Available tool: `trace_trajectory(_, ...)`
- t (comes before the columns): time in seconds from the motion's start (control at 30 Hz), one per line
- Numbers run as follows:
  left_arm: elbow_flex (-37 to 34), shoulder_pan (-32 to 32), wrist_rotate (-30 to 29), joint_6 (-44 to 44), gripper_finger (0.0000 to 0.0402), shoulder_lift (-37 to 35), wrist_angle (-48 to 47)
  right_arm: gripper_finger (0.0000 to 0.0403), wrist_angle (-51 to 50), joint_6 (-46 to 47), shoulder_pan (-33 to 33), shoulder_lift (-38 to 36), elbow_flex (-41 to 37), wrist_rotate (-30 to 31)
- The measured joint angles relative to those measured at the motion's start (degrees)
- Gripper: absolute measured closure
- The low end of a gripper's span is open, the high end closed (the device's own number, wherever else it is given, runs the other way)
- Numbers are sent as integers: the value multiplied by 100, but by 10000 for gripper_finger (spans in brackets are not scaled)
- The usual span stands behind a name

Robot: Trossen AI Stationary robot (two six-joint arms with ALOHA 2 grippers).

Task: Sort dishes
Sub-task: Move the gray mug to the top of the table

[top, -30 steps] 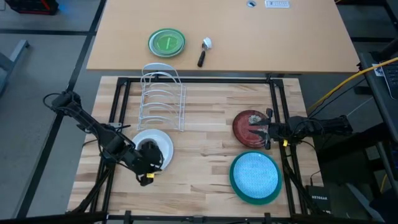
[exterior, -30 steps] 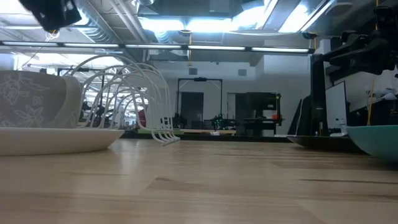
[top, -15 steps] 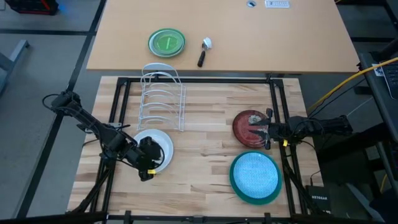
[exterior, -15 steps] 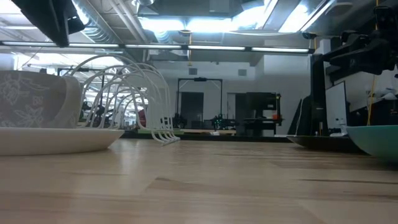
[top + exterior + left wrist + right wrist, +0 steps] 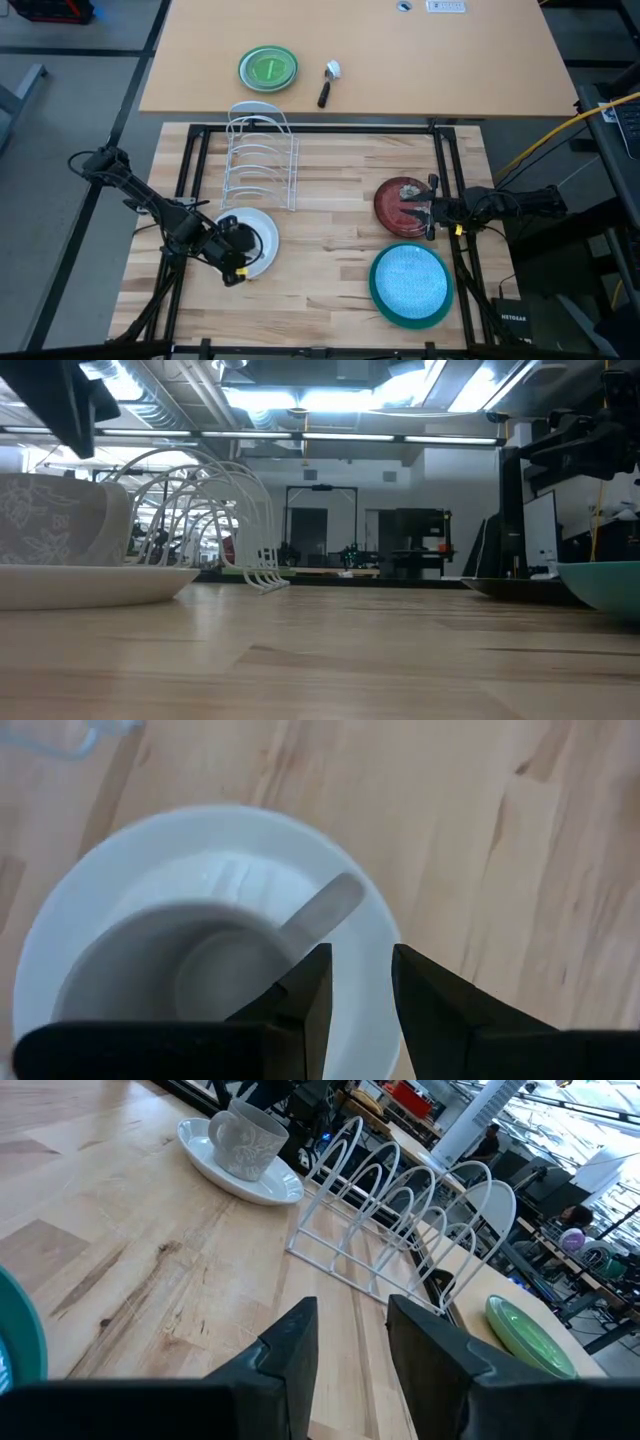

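Observation:
The white plate needs to be cleared for sorting, so my left gripper should next grab the grey mug (image 5: 190, 970) by its rim (image 5: 283, 948) beside the handle.
A small grey mug (image 5: 190, 970) stands on its base on the white plate (image 5: 90, 880) at the table's near left; its handle (image 5: 322, 908) points away from the cup. My left gripper (image 5: 360, 955) hangs over the mug and plate (image 5: 262, 238), fingers narrowly open, tips just short of the handle and touching nothing. It covers the mug in the high view. My right gripper (image 5: 428, 210) waits narrowly open over the dark red patterned plate (image 5: 398, 203). The light blue plate (image 5: 410, 280) lies in the teal plate (image 5: 378, 298) at the near right.
The white wire rack (image 5: 260, 160) stands just beyond the white plate. On the far tan table lie a bright green plate (image 5: 268, 68) and a black-handled tool (image 5: 327, 85). A black frame (image 5: 440, 150) runs around the wooden top. Bare wood (image 5: 330, 240) lies between the two arms.
My left gripper has come down toward the mug and gone slightly toward the table's far-left; in the low view it now reaches lower into the picture. The mug, the plates and my right arm have kept still.

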Motion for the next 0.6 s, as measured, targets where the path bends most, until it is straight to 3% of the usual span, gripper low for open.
trace_trajectory(0.4,0,236,-95,23,302,67,70,276,2,-2,1,-1,0,-1)
trace_trajectory(0.6,-2,459,138,-52,245,339,-103,276,17,-2,-1,-1,0,-2)
